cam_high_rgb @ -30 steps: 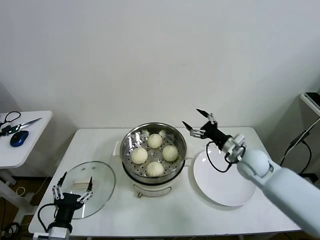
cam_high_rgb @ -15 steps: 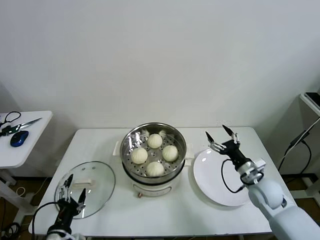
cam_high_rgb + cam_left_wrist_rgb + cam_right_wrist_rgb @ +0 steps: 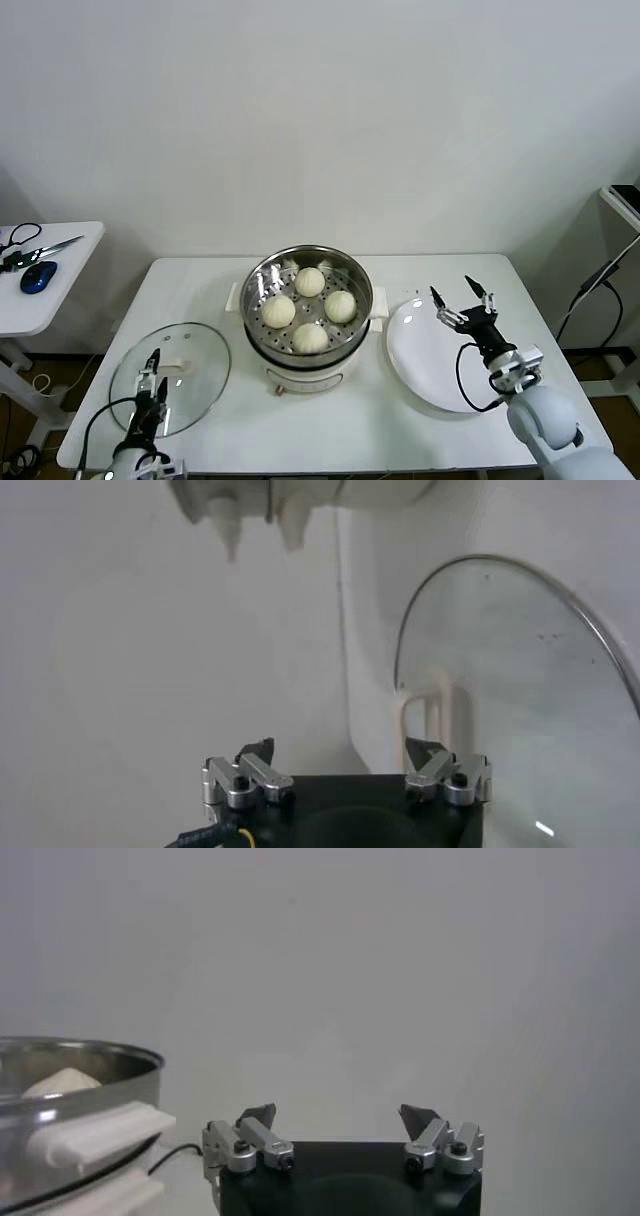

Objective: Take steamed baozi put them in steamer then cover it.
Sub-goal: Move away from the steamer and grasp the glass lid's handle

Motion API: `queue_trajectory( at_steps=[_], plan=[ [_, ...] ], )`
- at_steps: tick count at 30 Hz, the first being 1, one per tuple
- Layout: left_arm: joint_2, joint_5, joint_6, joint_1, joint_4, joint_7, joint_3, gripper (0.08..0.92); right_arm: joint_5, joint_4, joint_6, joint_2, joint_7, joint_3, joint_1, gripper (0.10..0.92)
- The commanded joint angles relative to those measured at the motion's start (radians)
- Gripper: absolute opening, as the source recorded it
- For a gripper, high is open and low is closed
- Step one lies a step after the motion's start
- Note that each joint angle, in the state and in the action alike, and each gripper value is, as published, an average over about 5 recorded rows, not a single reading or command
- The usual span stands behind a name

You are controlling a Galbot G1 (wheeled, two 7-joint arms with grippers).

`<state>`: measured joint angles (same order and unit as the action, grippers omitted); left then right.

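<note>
Next, my left gripper grabs the glass cover by its cream handle (image 3: 174, 365) to cover the steamer full of baozi (image 3: 308, 300).
Several off-white baozi (image 3: 310, 309) sit on the perforated tray inside the steel steamer (image 3: 262, 272) at the table's middle. The steamer's rim and side handle show in the right wrist view (image 3: 95, 1132). The glass cover (image 3: 200, 375) with its cream handle lies flat at the front left, also in the left wrist view (image 3: 520, 690). My left gripper (image 3: 153, 370) is open and empty over the cover's near part (image 3: 340, 750). My right gripper (image 3: 461, 296) is open and empty above the white plate (image 3: 430, 370), right of the steamer (image 3: 338, 1114).
A side table at the far left holds scissors (image 3: 45, 248) and a blue mouse (image 3: 37, 277). A cable hangs by equipment at the right edge (image 3: 600, 275). The white wall stands behind the table.
My right gripper drew back from beside the steamer to over the plate, toward the front right. My left gripper dropped lower and nearer at the cover's front edge. Both stayed open.
</note>
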<state>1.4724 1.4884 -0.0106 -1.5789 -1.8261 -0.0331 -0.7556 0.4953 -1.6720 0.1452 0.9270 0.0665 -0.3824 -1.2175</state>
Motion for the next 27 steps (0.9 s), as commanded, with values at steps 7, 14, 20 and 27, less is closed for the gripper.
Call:
queue_trajectory(
  at_steps=[7,14,20,27],
  plan=[
    [-0.028,0.047,0.01,0.185,0.229,-0.089,0.005,0.823,-0.073,0.005,-0.005,0.026,0.018,-0.033,-0.039,0.823],
    [-0.032,0.029,0.003,0.235,0.294,-0.113,0.005,0.823,-0.089,0.007,-0.002,0.033,0.02,-0.03,-0.043,0.823],
    [-0.036,0.011,-0.005,0.243,0.303,-0.131,0.006,0.823,-0.1,0.013,0.002,0.038,0.024,-0.034,-0.046,0.823],
    [-0.031,0.003,-0.016,0.24,0.308,-0.125,0.008,0.723,-0.116,0.025,0.008,0.055,0.031,-0.03,-0.042,0.823]
  ],
)
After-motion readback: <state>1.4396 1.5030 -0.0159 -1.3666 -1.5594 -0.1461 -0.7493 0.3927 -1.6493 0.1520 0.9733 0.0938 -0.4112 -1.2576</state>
